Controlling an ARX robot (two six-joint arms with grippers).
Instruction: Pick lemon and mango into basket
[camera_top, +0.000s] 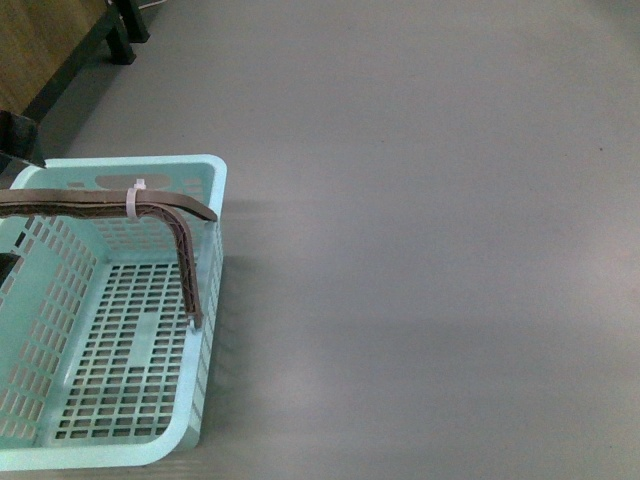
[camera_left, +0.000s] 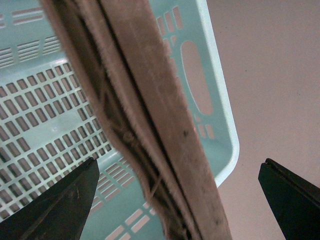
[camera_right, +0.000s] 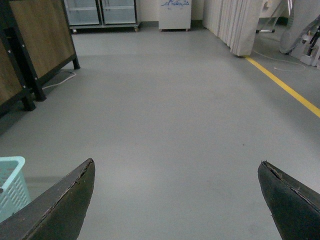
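My left gripper is going to grab the basket by its brown handle next, so that it can bring the basket over for the lemon and mango.
The pale teal basket (camera_top: 205, 300) sits on the grey floor at the lower left of the front view, with nothing in it. Its brown handle (camera_top: 185, 250) stands up and carries a white zip tie (camera_top: 134, 200). In the left wrist view my left gripper (camera_left: 179, 167) is open with its jaws on either side of the handle (camera_left: 160, 115), just above the basket (camera_left: 220, 130). My right gripper (camera_right: 177, 167) is open over bare floor, and a corner of the basket (camera_right: 10, 182) shows beside it. The lemon and the mango are out of view.
A dark-legged wooden cabinet (camera_top: 50, 50) stands at the far left. In the right wrist view more wood-panelled cabinets (camera_right: 40, 40), glass-door fridges (camera_right: 100, 12), a curtain (camera_right: 240, 25) and a yellow floor line (camera_right: 285, 87) lie further off.
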